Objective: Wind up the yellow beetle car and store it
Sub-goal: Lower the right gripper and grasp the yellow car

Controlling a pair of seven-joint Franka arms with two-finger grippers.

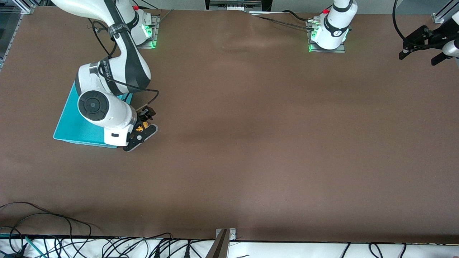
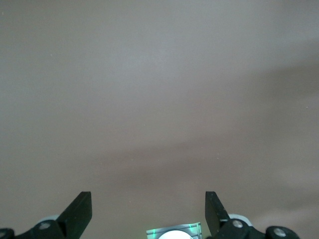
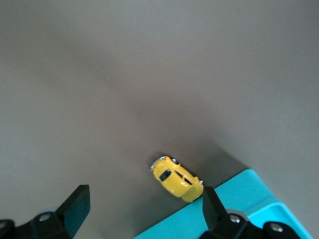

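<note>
My right gripper is to grab the yellow beetle car next by its front hood end, so it can store the car in the turquoise bin.
The yellow beetle car is tiny, with dark windows. It stands on the brown table right beside the edge of the turquoise bin, on the side toward the left arm's end. In the front view only a bit of the car shows under the right hand. My right gripper is open and empty and hangs well above the car; it also shows in the front view. The bin lies partly under the right arm. My left gripper is open and empty and waits up at its own end of the table.
The two arm bases stand along the table edge farthest from the front camera. Cables and a metal bracket lie along the nearest edge. Bare brown tabletop spreads between the arms.
</note>
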